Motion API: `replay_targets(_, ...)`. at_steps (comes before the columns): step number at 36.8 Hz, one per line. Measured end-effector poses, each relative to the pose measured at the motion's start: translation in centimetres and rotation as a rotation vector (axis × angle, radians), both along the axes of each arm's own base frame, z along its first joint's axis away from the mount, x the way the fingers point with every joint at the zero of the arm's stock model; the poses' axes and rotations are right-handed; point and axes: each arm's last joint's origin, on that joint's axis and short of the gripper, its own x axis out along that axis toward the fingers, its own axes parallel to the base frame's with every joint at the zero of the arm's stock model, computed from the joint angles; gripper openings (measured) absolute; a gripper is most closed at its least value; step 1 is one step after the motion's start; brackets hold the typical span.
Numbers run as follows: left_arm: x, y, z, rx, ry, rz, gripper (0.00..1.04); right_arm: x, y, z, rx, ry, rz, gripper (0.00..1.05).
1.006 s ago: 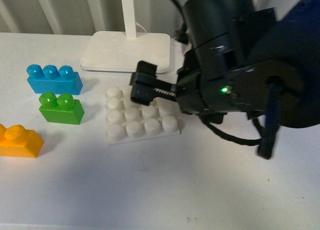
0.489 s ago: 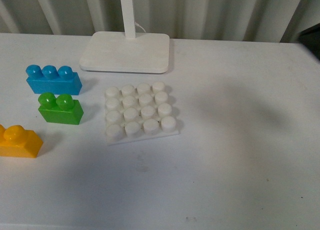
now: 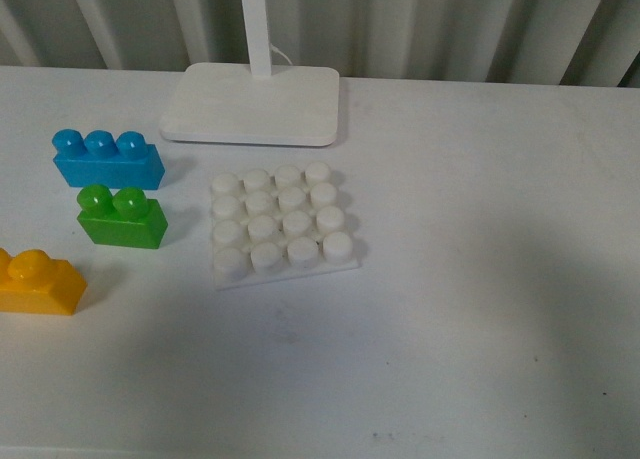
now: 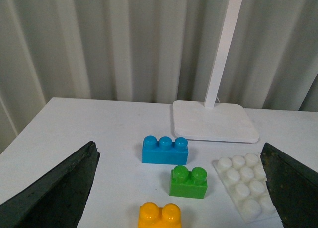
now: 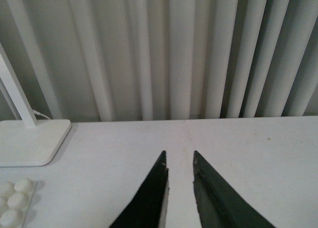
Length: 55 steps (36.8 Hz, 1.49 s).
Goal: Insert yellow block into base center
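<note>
My left gripper is going to pick up the yellow block (image 3: 38, 282) by its short ends next, to insert it into the base center.
The yellow block (image 3: 38, 282) lies at the front view's left edge, partly cut off; it also shows in the left wrist view (image 4: 160, 216). The white studded base (image 3: 283, 225) sits mid-table, bare; its edge shows in the left wrist view (image 4: 245, 185) and its corner in the right wrist view (image 5: 15, 201). Neither arm is in the front view. My left gripper (image 4: 179, 153) is open wide, raised in front of the bricks. My right gripper (image 5: 179, 158) is shut and empty above bare table to the right of the base.
A green two-stud brick (image 3: 123, 218) and a blue three-stud brick (image 3: 106, 159) stand left of the base. A smooth white slab with a pole (image 3: 254, 103) stands behind the base. A pleated curtain backs the table.
The right arm, which hung over the base one second ago, has pulled out of the front view to the right. The bricks and the base have not moved.
</note>
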Motion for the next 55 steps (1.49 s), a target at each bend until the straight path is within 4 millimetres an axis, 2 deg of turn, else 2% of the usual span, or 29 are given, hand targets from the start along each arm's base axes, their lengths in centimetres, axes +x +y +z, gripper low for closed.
replay_targets(4, 0.0, 0.0, 0.0, 0.000, 0.000, 0.001, 0.98, -0.5, 0.0, -0.3, -0.008, 0.002, 0.001, 0.01)
replay_targets(13, 0.0, 0.0, 0.0, 0.000, 0.000, 0.001, 0.98, -1.6, 0.0, -1.3, -0.010, -0.009, 0.000, 0.01)
replay_targets(47, 0.0, 0.0, 0.0, 0.000, 0.000, 0.001, 0.98, -3.8, 0.0, -1.1, -0.010, -0.023, 0.000, 0.01)
replay_targets(51, 0.0, 0.0, 0.0, 0.000, 0.000, 0.001, 0.98, -4.7, 0.0, -1.5, -0.010, -0.003, 0.002, 0.01)
replay_targets(55, 0.0, 0.0, 0.0, 0.000, 0.000, 0.000, 0.98, -4.8, 0.0, -1.4, -0.010, -0.015, 0.003, 0.01)
